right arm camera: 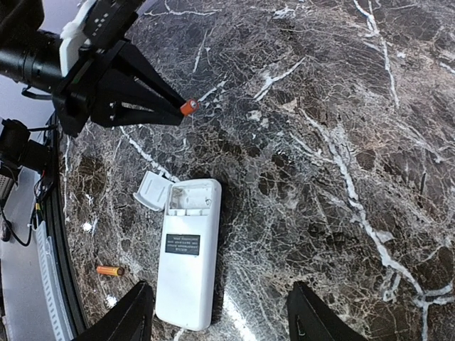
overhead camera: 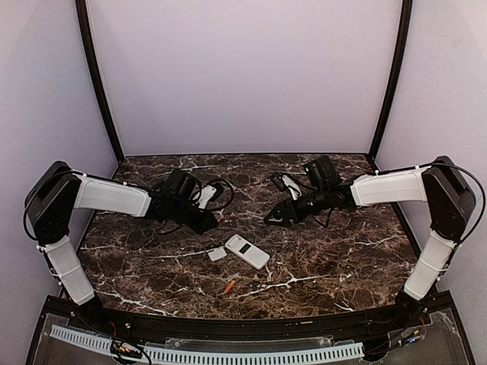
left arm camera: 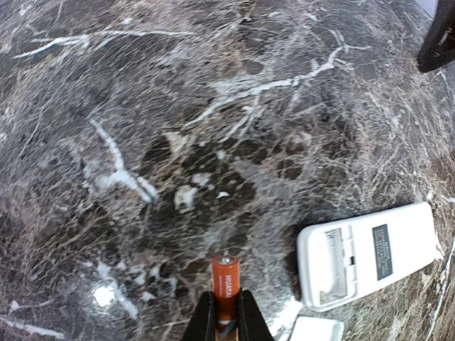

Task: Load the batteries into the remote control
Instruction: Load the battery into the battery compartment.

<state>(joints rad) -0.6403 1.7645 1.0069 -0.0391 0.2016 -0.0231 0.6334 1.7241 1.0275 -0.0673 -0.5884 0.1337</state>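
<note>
The orange battery is above empty marble, so my left gripper should keep hold of the orange battery for now. It needs to move about 6 cm to the right and about 4 cm back toward my base first, and only then let go of the battery in the remote's battery compartment.
The white remote control [overhead camera: 247, 251] lies back up on the marble table, its battery bay [right arm camera: 190, 199] uncovered and empty. My left gripper [left arm camera: 226, 318] is shut on one orange battery [left arm camera: 226, 283], held above the table to the left of the remote [left arm camera: 366, 254]. The right wrist view shows that battery [right arm camera: 188, 107] sticking out of the left fingertips. A second orange battery [overhead camera: 229, 287] lies on the table nearer the front edge, also visible in the right wrist view [right arm camera: 110, 271]. My right gripper [right arm camera: 224, 316] hangs open behind the remote [right arm camera: 188, 263] and to its right, holding nothing.
The loose white cover plate [overhead camera: 218, 255] lies against the remote's open end, seen too in the wrist views [right arm camera: 154, 190] [left arm camera: 316, 330]. The dark marble table [overhead camera: 319, 258] is walled by pale panels at the back and sides.
</note>
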